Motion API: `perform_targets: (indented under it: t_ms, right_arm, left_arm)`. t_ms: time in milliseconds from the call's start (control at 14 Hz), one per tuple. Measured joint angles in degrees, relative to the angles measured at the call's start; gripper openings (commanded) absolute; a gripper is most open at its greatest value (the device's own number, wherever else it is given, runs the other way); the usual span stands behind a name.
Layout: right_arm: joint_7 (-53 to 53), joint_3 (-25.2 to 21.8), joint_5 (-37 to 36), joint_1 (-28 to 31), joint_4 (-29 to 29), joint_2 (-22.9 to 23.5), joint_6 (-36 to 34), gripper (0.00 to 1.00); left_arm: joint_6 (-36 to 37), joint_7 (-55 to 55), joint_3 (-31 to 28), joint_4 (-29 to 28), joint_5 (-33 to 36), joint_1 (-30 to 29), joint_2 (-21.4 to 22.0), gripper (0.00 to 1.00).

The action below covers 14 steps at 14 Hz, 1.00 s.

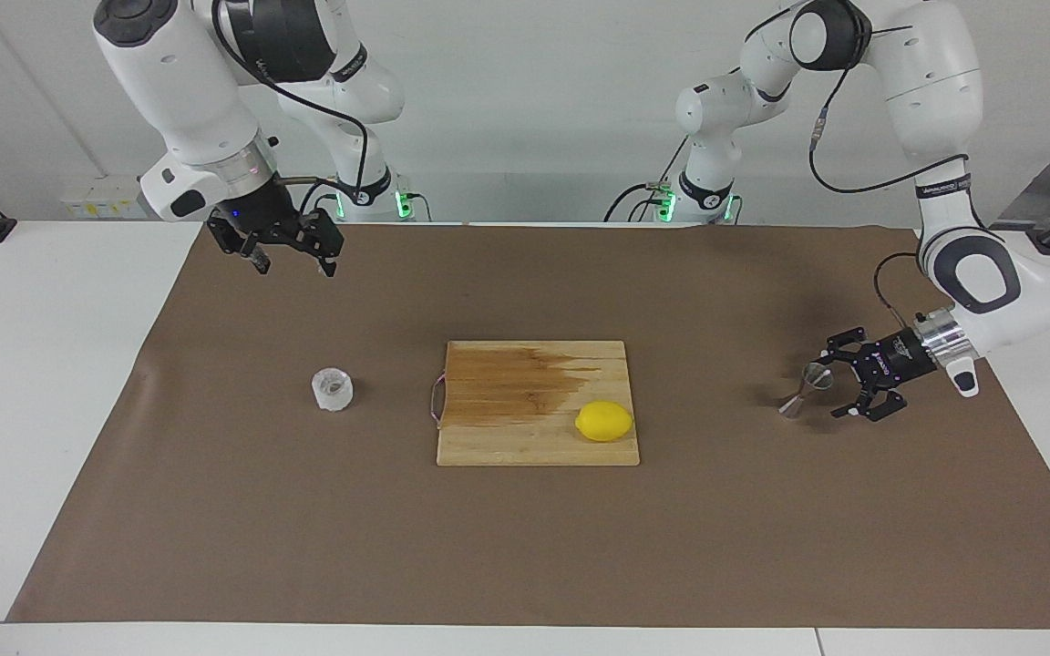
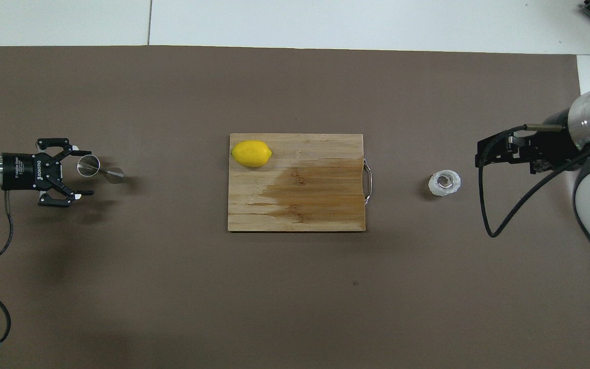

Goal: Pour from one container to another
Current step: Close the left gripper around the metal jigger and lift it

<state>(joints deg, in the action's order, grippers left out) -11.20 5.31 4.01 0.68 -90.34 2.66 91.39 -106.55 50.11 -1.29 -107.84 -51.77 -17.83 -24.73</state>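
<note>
My fingers both stop short of the steel jigger's narrow middle (image 2: 103, 170). It isn't time to close yet: my left gripper needs to move forward before it closes on the jigger.
The steel jigger (image 1: 806, 390) stands upright on the brown mat near the left arm's end; it also shows in the overhead view (image 2: 99, 170). My left gripper (image 1: 834, 386) is open and level with the jigger's upper cone, its fingertips reaching either side of the rim in the overhead view (image 2: 88, 172); I cannot tell if they touch it. The clear faceted cup (image 1: 332, 390) stands near the right arm's end, also in the overhead view (image 2: 444, 183). My right gripper (image 1: 293, 266) waits open, raised over the mat beside the cup (image 2: 480, 156).
A wooden cutting board (image 1: 507, 428) with a dark wet patch lies mid-table, its metal handle toward the cup. A lemon (image 1: 604, 421) lies on the board's corner toward the jigger, seen also from overhead (image 2: 251, 154). The brown mat (image 1: 525, 547) covers the table.
</note>
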Motion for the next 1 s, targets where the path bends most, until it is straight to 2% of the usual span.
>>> perform_targets:
  t_ms: [714,786,929,1000]
  right_arm:
    - [0.0,0.0,0.0,0.0,0.0,0.0,0.0,1.0]
    - [0.0,0.0,0.0,0.0,0.0,0.0,0.0,1.0]
    - [0.0,0.0,0.0,0.0,0.0,0.0,0.0,1.0]
    - [0.0,0.0,0.0,0.0,0.0,0.0,0.0,1.0]
  left_arm:
    - [0.41,-5.17,1.39,-2.07,-4.83,0.42,-0.25,1.0]
    - [0.42,-5.36,1.39,-2.17,-4.96,0.42,-0.25,0.94]
    - [0.42,-5.56,1.37,-2.22,-5.62,0.42,-0.25,0.44]
    - [0.43,-5.58,1.37,-2.23,-5.85,0.4,-0.24,0.23]
